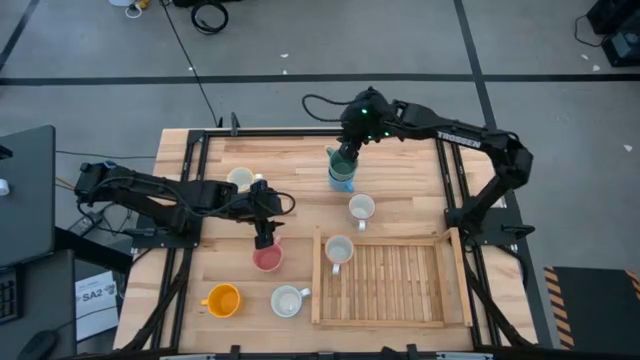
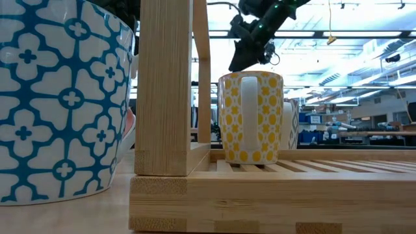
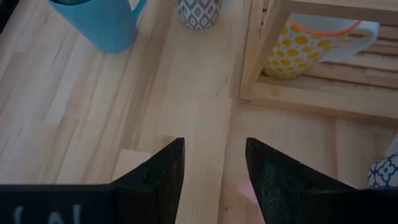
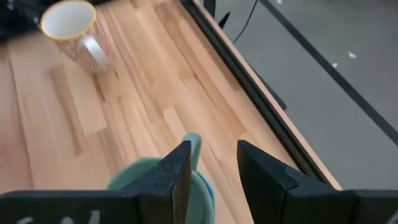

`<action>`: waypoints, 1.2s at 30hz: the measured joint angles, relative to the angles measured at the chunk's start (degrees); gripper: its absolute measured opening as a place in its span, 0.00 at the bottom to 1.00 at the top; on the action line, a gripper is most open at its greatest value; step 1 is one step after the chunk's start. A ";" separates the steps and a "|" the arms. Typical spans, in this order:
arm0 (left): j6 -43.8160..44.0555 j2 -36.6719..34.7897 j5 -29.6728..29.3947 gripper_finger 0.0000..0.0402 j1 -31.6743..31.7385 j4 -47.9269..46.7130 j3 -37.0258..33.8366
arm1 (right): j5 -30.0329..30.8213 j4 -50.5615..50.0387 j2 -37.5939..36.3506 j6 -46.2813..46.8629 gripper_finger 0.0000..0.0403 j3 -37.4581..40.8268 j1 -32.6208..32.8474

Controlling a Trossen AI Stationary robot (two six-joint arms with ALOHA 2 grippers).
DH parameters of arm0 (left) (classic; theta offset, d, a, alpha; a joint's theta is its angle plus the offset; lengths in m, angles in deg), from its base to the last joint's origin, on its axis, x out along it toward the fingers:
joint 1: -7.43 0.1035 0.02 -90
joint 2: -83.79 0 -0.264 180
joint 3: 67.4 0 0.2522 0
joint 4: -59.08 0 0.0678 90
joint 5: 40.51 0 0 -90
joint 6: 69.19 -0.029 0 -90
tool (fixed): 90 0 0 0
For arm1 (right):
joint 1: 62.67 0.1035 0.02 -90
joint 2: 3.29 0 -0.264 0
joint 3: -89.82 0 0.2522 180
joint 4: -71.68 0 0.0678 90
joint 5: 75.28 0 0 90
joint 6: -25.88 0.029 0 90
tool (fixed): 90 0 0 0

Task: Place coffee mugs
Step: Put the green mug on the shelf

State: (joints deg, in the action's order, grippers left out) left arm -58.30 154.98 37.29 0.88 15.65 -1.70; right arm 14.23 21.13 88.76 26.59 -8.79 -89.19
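Note:
The green mug sits nested inside the blue mug (image 1: 342, 184). I should next use my right gripper to grab the green mug by its exposed rim (image 1: 335, 160) beside the handle.
My right gripper (image 1: 347, 152) (image 4: 212, 165) is open at the table's far middle, over a dark green mug (image 1: 338, 163) (image 4: 134, 180) that sits inside a blue mug (image 1: 342, 184). One finger (image 4: 177, 171) stands over the green mug's mouth, the other (image 4: 261, 177) outside it, by the handle (image 4: 194, 144). My left gripper (image 1: 263, 238) (image 3: 214, 158) is open just above the far rim of a pink mug (image 1: 267, 259), which stands on the table. A yellow-patterned mug (image 1: 338, 250) (image 2: 250, 117) (image 3: 298, 50) stands in the wooden tray (image 1: 445, 285). My right gripper straddles the green mug's wall next to its handle (image 4: 194, 144), coming from above. The gap between the fingers is wider than the wall. I cannot tell whether either finger touches the mug.
More mugs stand on the table: a cream one (image 1: 240, 180) (image 4: 71, 28) at far left, a grey-patterned one (image 1: 361, 208) (image 3: 198, 12) beyond the tray, an orange one (image 1: 222, 299) and a blue-patterned one (image 1: 288, 300) (image 2: 58, 97) at the near edge. Most of the tray's slats (image 1: 400, 290) are bare.

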 joint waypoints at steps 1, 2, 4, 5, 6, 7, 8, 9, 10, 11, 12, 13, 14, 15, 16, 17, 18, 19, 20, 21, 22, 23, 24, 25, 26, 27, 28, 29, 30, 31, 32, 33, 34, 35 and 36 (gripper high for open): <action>0.00 0.00 0.00 0.44 0.00 0.05 0.00 | -0.41 -0.88 0.76 -0.62 0.34 -0.62 -0.18; 0.01 0.00 0.00 0.44 0.00 0.12 -0.01 | -1.01 -1.82 1.42 -0.83 0.34 -1.00 -0.33; 0.02 0.00 0.00 0.44 0.00 0.13 0.00 | -1.55 -2.92 2.55 -0.97 0.34 -1.42 -0.53; 0.02 0.00 0.00 0.44 0.00 0.15 0.00 | -1.94 -3.21 2.80 -1.19 0.34 -1.43 -0.68; 0.02 0.00 0.00 0.44 0.00 0.13 0.00 | -2.29 -3.73 3.08 -1.82 0.34 -1.45 -0.83; 0.01 0.00 0.00 0.44 0.00 0.14 0.00 | -2.59 -3.95 3.31 -2.58 0.34 -1.52 -0.88; 0.02 0.00 0.00 0.44 0.00 0.17 0.00 | -2.90 -4.09 3.43 -3.28 0.34 -1.52 -0.92; 0.00 0.00 0.00 0.44 0.00 0.19 -0.02 | -3.23 -4.70 3.61 -3.87 0.34 -1.52 -0.96; 0.02 0.00 0.00 0.44 0.00 0.32 0.00 | -3.37 -4.93 3.77 -4.33 0.34 -1.52 -0.96; 0.02 0.00 0.00 0.44 0.00 0.45 0.00 | -3.60 -4.78 3.87 -4.74 0.34 -1.52 -0.96; 0.02 0.00 0.00 0.44 0.00 0.45 -0.01 | -3.80 -5.00 3.89 -5.26 0.34 -1.52 -0.96; 0.02 0.00 0.00 0.44 0.00 0.50 0.00 | -3.97 -5.38 3.95 -5.67 0.34 -1.52 -0.96; 0.02 0.00 0.01 0.44 0.00 0.58 0.00 | -4.11 -5.57 4.01 -5.99 0.34 -1.52 -0.96; 0.02 0.02 0.02 0.44 0.00 0.58 0.00 | -4.16 -5.86 4.08 -6.36 0.34 -1.52 -0.97; 0.02 0.02 0.02 0.44 0.00 0.61 0.00 | -4.18 -6.55 4.14 -6.86 0.34 -1.52 -0.98; 0.02 0.02 0.00 0.44 0.00 0.70 0.00 | -4.18 -7.27 4.17 -7.30 0.34 -1.52 -0.98; 0.02 0.02 0.02 0.44 0.00 0.72 0.00 | -4.21 -7.63 4.28 -7.83 0.34 -1.52 -0.96; 0.02 0.02 0.02 0.44 0.00 0.74 0.00 | -4.27 -7.78 4.34 -8.16 0.34 -1.52 -0.96; 0.02 0.02 0.01 0.44 0.00 0.84 0.00 | -4.24 -8.20 4.42 -8.29 0.34 -1.52 -0.96; 0.02 0.02 0.02 0.44 0.00 0.97 0.00 | -4.23 -8.54 4.50 -8.41 0.34 -1.46 -1.04; 0.02 0.02 0.02 0.44 0.00 0.99 0.00 | -4.22 -8.45 4.67 -8.42 0.34 -1.41 -1.05; 0.02 0.02 0.02 0.44 0.00 0.98 0.00 | -4.16 -8.32 4.99 -8.42 0.34 -1.41 -1.11; 0.02 0.02 0.02 0.44 0.00 1.04 0.00 | -4.09 -8.61 5.31 -8.42 0.34 -1.39 -1.28; 0.02 0.02 0.02 0.44 0.00 1.07 0.00 | -4.08 -9.03 5.65 -8.42 0.34 -1.33 -1.41; 0.02 0.02 0.02 0.44 0.00 1.04 0.00 | -4.07 -9.12 6.16 -8.42 0.34 -1.32 -1.45; 0.02 0.02 0.02 0.44 0.00 1.07 0.00 | -4.07 -8.99 6.48 -8.42 0.34 -1.32 -1.50; 0.02 0.02 0.02 0.44 0.00 1.07 0.00 | -4.07 -9.30 6.91 -8.42 0.34 -1.32 -1.64; 0.03 0.02 0.02 0.44 0.00 1.07 0.00 | -4.08 -9.35 7.26 -8.42 0.34 -1.32 -1.68; 0.02 0.02 0.02 0.44 0.00 1.09 0.00 | -4.09 -9.30 7.41 -8.42 0.34 -1.30 -1.68; 0.02 0.02 0.02 0.44 0.00 1.09 0.00 | -4.17 -9.40 7.50 -8.42 0.34 -1.30 -1.68; 0.03 0.02 0.02 0.44 0.00 1.10 0.00 | -4.16 -9.17 7.62 -8.42 0.34 -1.30 -1.68; 0.02 0.02 0.02 0.44 0.00 1.11 0.00 | -4.20 -8.85 7.64 -8.42 0.33 -1.30 -1.67; 0.02 0.02 0.02 0.44 -0.02 1.11 0.00 | -4.20 -9.00 7.66 -8.42 0.33 -1.30 -1.66; 0.02 0.02 0.02 0.44 0.00 1.18 0.00 | -4.20 -9.24 7.73 -8.42 0.32 -1.30 -1.66; 0.02 0.02 0.02 0.44 0.00 1.30 0.00 | -4.20 -9.17 7.80 -8.42 0.32 -1.30 -1.67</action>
State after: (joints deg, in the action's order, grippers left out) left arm -58.28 155.01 37.31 0.88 16.95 -1.70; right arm 10.03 11.96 96.56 18.17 -10.09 -90.86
